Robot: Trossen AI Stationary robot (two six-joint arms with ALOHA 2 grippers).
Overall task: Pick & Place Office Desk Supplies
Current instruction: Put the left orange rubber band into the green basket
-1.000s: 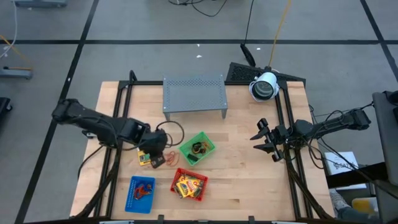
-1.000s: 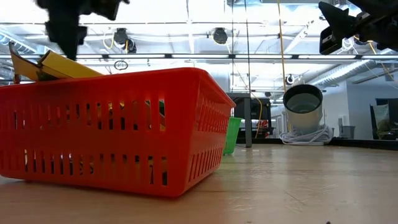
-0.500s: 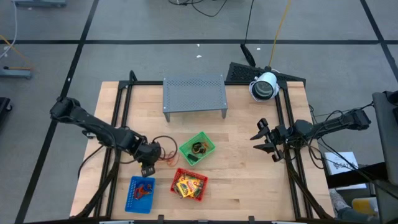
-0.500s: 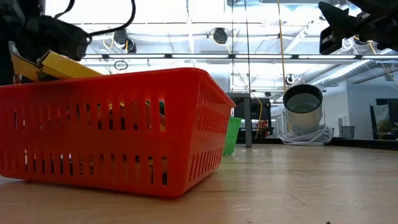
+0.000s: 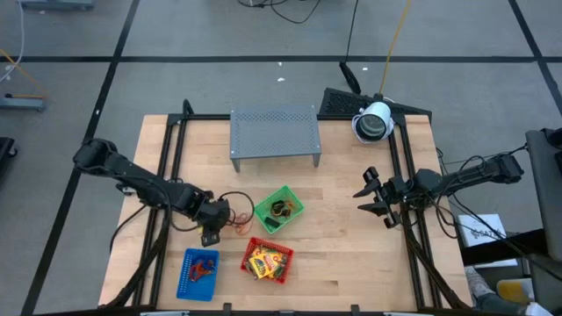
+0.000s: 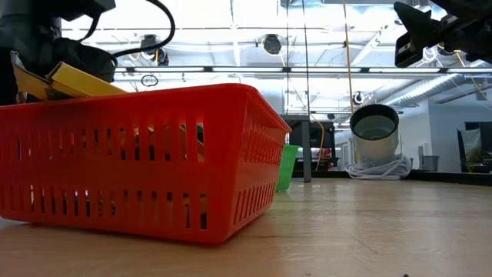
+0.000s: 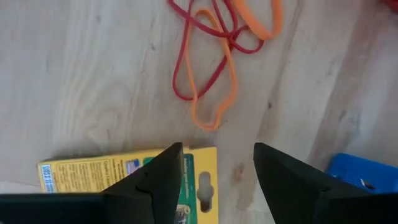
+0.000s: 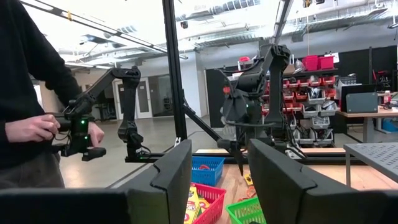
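Note:
The orange rubber band has its near end (image 7: 209, 126) beyond my gripper's fingers and the packet (image 7: 106, 170), so my left gripper will first move down toward the rubber band and close after that.
My left gripper (image 5: 211, 233) is open and points down at the table between the green tray and the blue tray. In the left wrist view its fingers (image 7: 217, 152) stand over the printed end of a flat yellow packet (image 7: 124, 174) that lies on the wood. One finger covers part of that end. A tangle of red and orange rubber bands (image 7: 211, 68) lies flat just beyond the fingertips and shows faintly in the high view (image 5: 235, 226). My right gripper (image 5: 371, 195) waits open near the table's right edge, raised above the wood (image 6: 419, 35). My left gripper comes at the yellow packet's printed end (image 7: 200, 177) from above, pointing down, with that end partly between the open fingers. I cannot tell whether either finger touches the packet, which lies flat on the table.
The red tray (image 5: 266, 261) holds yellow packets. The blue tray holds red-handled scissors, and the green tray (image 5: 199, 270) (image 5: 279, 209) holds rubber bands and dark items. A grey perforated rack (image 5: 274, 133) stands at the far side. A person with a hand controller (image 8: 37, 124) shows beyond the table.
My left gripper has moved a little toward the table's near edge and come down over the yellow packet, which it now hides in the high view. The right arm has kept still.

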